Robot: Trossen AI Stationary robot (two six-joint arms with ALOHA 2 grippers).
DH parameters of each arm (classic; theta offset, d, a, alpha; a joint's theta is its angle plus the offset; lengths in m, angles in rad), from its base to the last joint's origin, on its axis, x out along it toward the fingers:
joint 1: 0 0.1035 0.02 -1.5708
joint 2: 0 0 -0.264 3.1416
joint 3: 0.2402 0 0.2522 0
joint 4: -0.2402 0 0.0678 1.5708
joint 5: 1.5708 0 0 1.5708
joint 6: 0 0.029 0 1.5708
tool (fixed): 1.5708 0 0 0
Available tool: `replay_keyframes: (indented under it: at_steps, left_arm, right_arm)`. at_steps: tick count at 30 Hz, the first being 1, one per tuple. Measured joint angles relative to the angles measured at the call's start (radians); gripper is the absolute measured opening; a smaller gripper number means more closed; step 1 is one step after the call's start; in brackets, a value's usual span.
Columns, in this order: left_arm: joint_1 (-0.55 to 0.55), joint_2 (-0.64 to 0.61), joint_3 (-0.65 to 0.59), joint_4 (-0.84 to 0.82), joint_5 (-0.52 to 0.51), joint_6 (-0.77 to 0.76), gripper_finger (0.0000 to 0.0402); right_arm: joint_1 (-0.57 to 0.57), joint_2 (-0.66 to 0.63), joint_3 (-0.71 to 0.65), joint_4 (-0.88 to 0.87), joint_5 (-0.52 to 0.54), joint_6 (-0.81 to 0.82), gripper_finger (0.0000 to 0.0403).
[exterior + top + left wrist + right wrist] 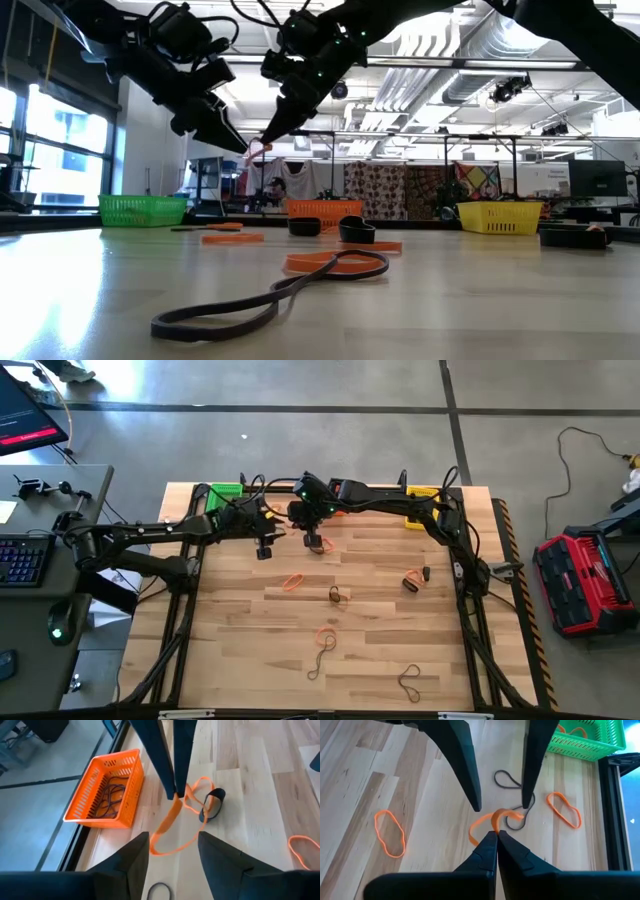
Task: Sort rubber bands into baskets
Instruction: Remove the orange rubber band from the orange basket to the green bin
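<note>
Next, the left gripper takes hold of the orange band by the hanging part of its loop [162, 835] to sort it into the green basket.
My right gripper [495, 836] is shut on an orange rubber band [167, 825] high above the table's far middle [316, 542]. My left gripper [172, 852] is open just left of it [265, 548]; its two fingers stand on either side of the hanging band, and I see no touch. The orange basket [105, 790] holds dark bands. The green basket [585, 737] holds orange bands. The yellow basket [498, 216] stands at the far right. More bands lie flat on the table: orange [293, 582], brown [338, 595], dark [410, 680]. My right gripper pinches the orange band at one point of its loop [493, 822] between its two fingertips. The fingers slant down from the table's right. The band hangs slack below the fingers [157, 847], clear of the table.
A black band [212, 805] and orange bands [390, 832] [565, 810] lie on the table under the grippers. A long dark band [270, 295] lies near the table's front edge. The baskets line the far edge. Both arms cross over the far half.
</note>
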Motion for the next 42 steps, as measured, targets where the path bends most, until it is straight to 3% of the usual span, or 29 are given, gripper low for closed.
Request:
replay_keyframes:
  at_steps: [15, 20, 29, 38, 42]
  left_arm:
    - [-0.039, 0.000, 0.001, 0.072, 0.026, 0.001, 0.0170]
    - [-0.060, 0.003, 0.001, 0.046, 0.024, 0.023, 0.0131]
    - [-0.061, 0.003, 0.001, 0.028, -0.009, 0.026, 0.0010]
    - [-0.060, 0.003, 0.001, 0.021, -0.067, 0.015, 0.0002]
    - [-0.059, 0.003, 0.001, 0.008, -0.095, -0.026, 0.0001]
  right_arm:
    - [0.021, 0.001, 0.000, 0.008, -0.025, -0.040, 0.0000]
    - [0.027, 0.002, 0.000, 0.008, -0.025, -0.040, 0.0000]
    - [0.027, 0.002, 0.000, 0.008, -0.025, -0.040, 0.0000]
    - [0.030, 0.002, 0.000, 0.011, 0.045, -0.012, 0.0004]
    - [0.031, 0.002, 0.000, 0.007, 0.065, -0.013, 0.0043]
